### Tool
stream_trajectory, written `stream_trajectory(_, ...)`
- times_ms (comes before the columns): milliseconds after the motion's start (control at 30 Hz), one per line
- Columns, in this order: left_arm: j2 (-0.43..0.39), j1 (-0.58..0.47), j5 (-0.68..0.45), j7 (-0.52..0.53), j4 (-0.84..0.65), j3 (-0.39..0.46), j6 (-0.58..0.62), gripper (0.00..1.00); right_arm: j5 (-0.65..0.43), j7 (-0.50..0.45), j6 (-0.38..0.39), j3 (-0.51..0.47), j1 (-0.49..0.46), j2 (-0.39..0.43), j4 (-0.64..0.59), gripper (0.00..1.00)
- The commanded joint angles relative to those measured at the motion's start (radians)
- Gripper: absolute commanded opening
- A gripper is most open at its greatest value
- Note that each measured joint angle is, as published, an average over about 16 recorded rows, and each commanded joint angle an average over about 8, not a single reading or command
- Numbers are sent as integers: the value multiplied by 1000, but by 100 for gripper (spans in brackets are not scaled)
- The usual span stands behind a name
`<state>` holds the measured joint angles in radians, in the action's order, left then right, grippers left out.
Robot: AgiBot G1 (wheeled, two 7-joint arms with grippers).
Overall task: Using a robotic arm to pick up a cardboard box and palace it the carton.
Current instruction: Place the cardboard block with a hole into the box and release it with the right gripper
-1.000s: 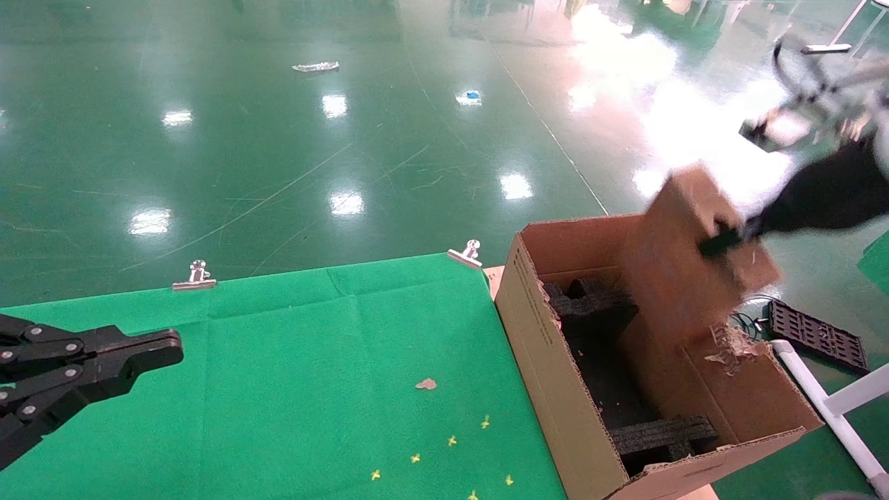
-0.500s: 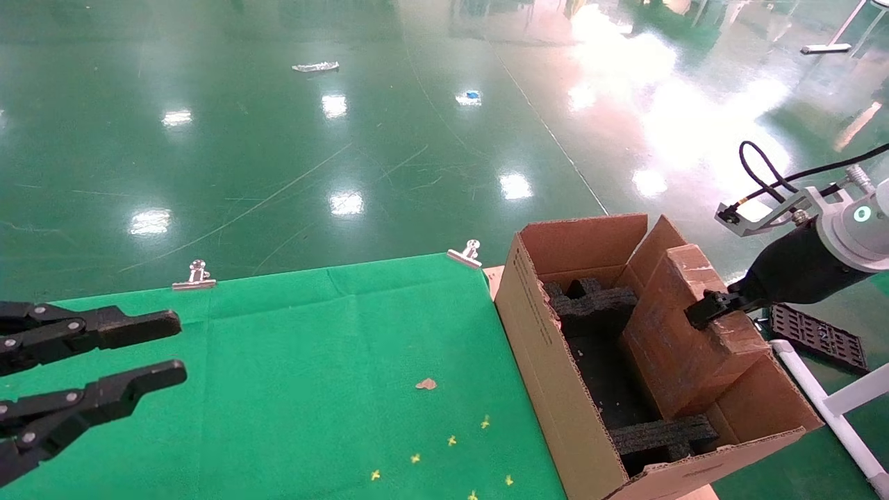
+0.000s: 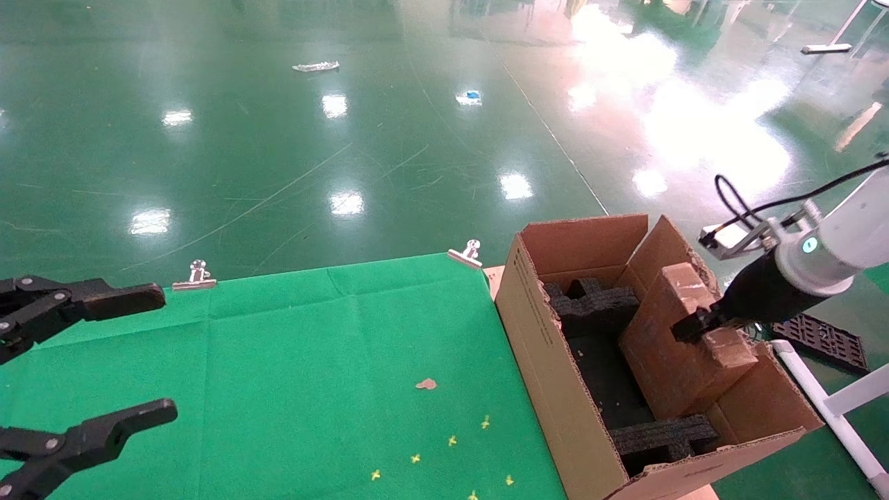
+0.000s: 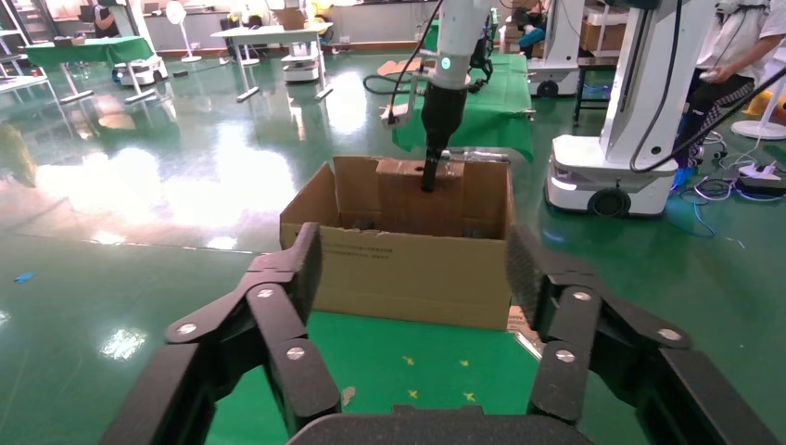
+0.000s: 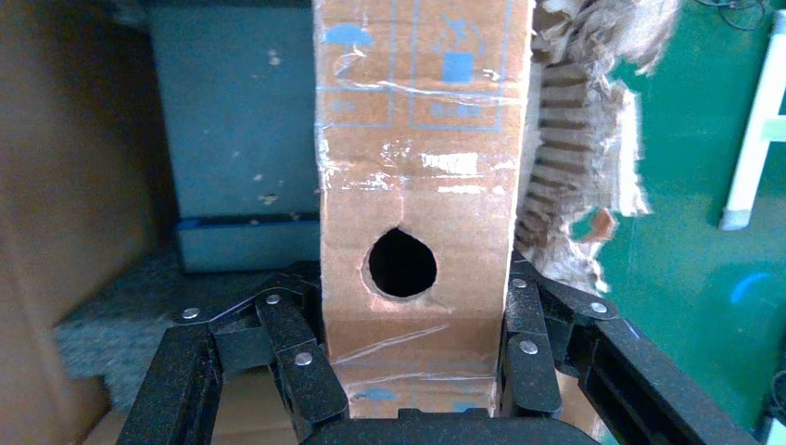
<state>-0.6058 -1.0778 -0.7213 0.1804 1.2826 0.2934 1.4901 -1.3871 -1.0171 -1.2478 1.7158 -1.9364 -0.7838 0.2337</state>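
Observation:
It's too early to let go: my right gripper should keep hold of the small box and lower it about 9 cm first, until the small box's lower edge (image 3: 640, 382) is down. In the head view that edge is now above the carton's black bottom.
The small cardboard box (image 3: 677, 347) hangs tilted inside the large carton (image 3: 549, 361), close to its right wall, lower end still above the carton's black bottom. My right gripper (image 3: 698, 325) is shut on the box's upper narrow face. In the right wrist view the box (image 5: 422, 185) shows tape and a round hole, gripped between the black fingers (image 5: 297, 357). The carton also shows in the left wrist view (image 4: 408, 264). My left gripper (image 3: 121, 357) is open and empty over the green cloth at the left, as the left wrist view (image 4: 412, 269) shows.
The green cloth (image 3: 292, 375) covers the table, held by metal clips (image 3: 196, 276). A torn carton flap (image 5: 584, 167) is beside the box. A black grid part (image 3: 816, 333) and a white frame (image 3: 833, 410) lie on the floor right of the carton.
My right gripper has brought the box down from above the carton into it, then lower and slightly left. My left gripper's fingers have opened wide.

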Motion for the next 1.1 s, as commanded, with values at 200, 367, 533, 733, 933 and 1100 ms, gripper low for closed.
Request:
stream_trajectory(200, 0, 0, 0, 0, 0, 0, 0, 100, 48, 27, 91, -26, 124, -37, -56, 0)
stream_trajectory(367, 0, 0, 0, 0, 0, 1, 0, 100, 93, 60, 173, -54, 212, -49, -80, 0)
stream_trajectory(533, 0, 0, 1, 0, 0, 1, 0, 100, 125, 98, 221, -75, 267, -60, -101, 1)
stream_trajectory(733, 1, 0, 1, -1, 0, 1, -1, 100, 144, 136, 224, -88, 283, -66, -124, 76)
stream_trajectory(933, 1, 0, 1, -1, 0, 2, -1, 100, 145, 154, 202, -88, 279, -75, -151, 100)
stream_trajectory(1100, 1, 0, 1, -1, 0, 2, -1, 100, 138, 163, 194, -83, 271, -86, -170, 100)
